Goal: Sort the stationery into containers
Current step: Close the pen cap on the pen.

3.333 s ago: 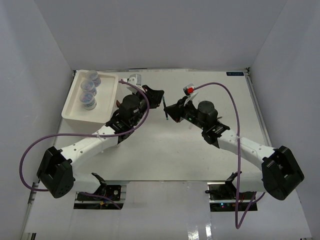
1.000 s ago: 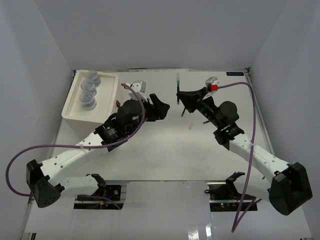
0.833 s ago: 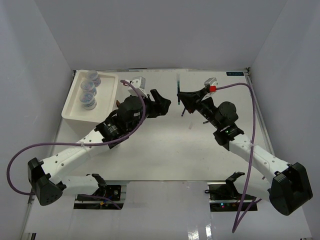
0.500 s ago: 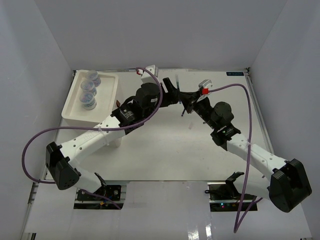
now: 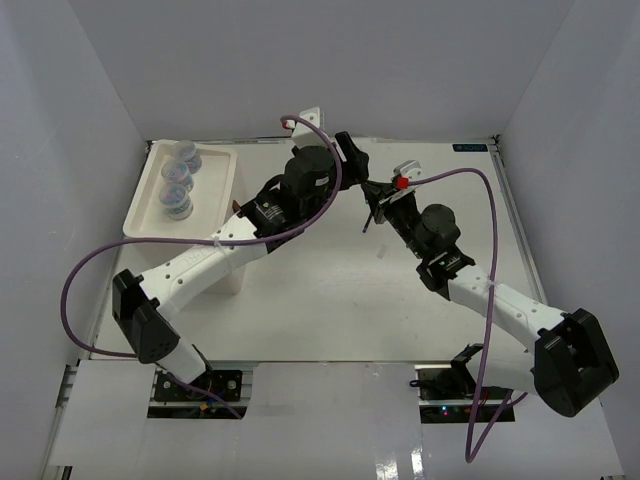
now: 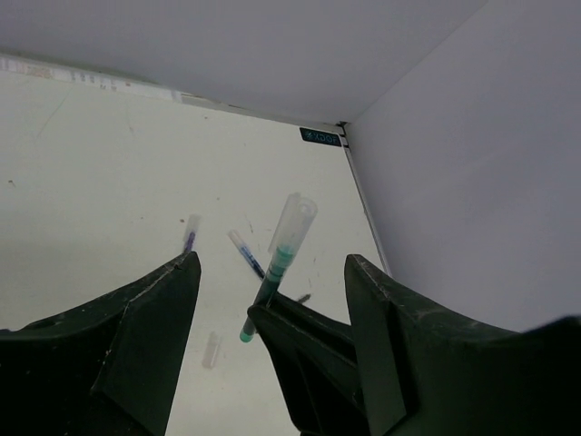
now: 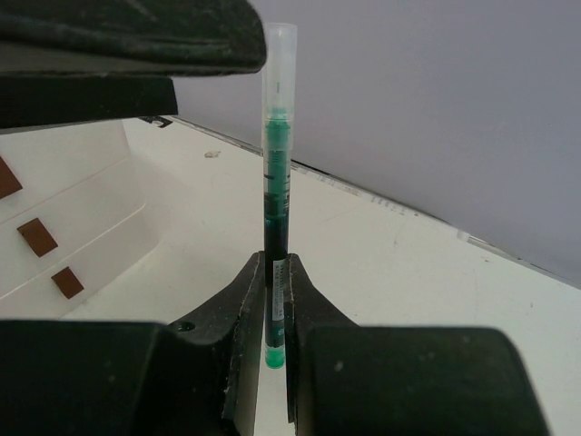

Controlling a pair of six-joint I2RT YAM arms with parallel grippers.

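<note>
The left gripper grips the green pen by its clear cap next. That leaves the pen's body held in my right gripper.
My right gripper (image 7: pixel 274 272) is shut on a green pen (image 7: pixel 275 173) and holds it upright by its lower part, clear cap on top. In the top view this gripper (image 5: pixel 375 195) hangs over the far middle of the table. My left gripper (image 5: pixel 350 160) has reached across to it. Its open jaws (image 6: pixel 272 272) stand wide on either side of the green pen (image 6: pixel 277 263) without touching it. The white container (image 5: pixel 140 225) sits at the far left, with three clear jars (image 5: pixel 177 178) in its top tray. A purple pen and a blue pen (image 6: pixel 247 254) lie on the table beyond.
A small clear cap (image 6: pixel 211 350) lies on the table below the grippers. The container's drawer fronts with brown knobs (image 7: pixel 36 236) show at the left of the right wrist view. White walls close in the table's back and sides.
The left arm has swung right and forward from beside the container until its open jaws flank the pen. The right gripper, still holding the pen, shifted right and rose.
</note>
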